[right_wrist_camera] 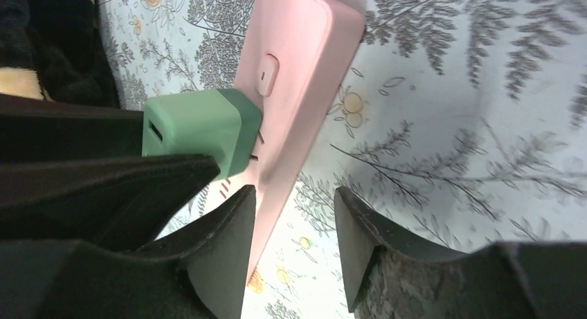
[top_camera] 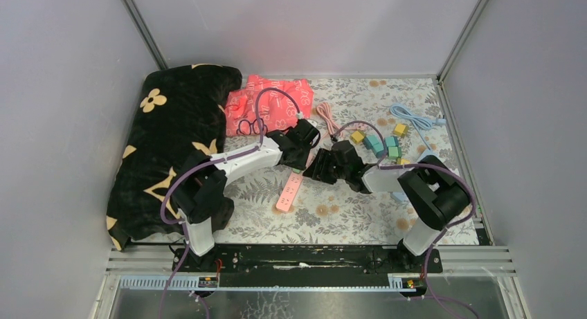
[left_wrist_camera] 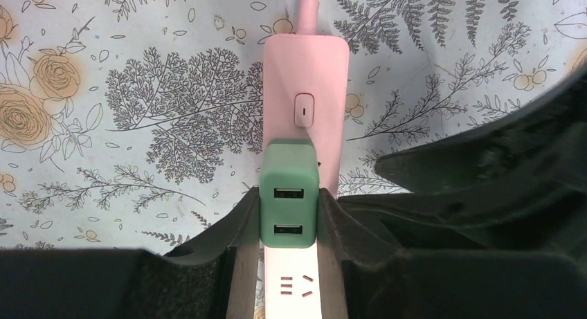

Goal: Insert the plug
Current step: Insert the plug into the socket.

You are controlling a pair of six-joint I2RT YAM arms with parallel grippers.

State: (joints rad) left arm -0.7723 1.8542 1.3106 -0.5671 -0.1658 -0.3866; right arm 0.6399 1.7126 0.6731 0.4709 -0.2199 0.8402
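The plug's base is against the strip's face (right_wrist_camera: 297, 63) over the socket below its switch, and the plug would stay there. My left gripper should open now.
A pink power strip (top_camera: 291, 189) lies on the flowered cloth. In the left wrist view my left gripper (left_wrist_camera: 289, 222) is shut on a green two-port USB plug (left_wrist_camera: 289, 194), which stands on the strip (left_wrist_camera: 304, 70) just below its switch. An empty socket shows beneath it. In the right wrist view the plug (right_wrist_camera: 201, 129) sits against the strip's face (right_wrist_camera: 297, 63) with no prong showing. My right gripper (right_wrist_camera: 294, 215) is open, with the strip's long edge just inside the gap by one finger. From above, both grippers (top_camera: 302, 151) (top_camera: 320, 168) meet over the strip's far end.
A black blanket with yellow flowers (top_camera: 173, 139) fills the left side. A red bag (top_camera: 266, 101), a pink cable (top_camera: 325, 115), a blue cable (top_camera: 415, 118) and several small coloured plugs (top_camera: 381, 142) lie at the back. Grey walls enclose the table.
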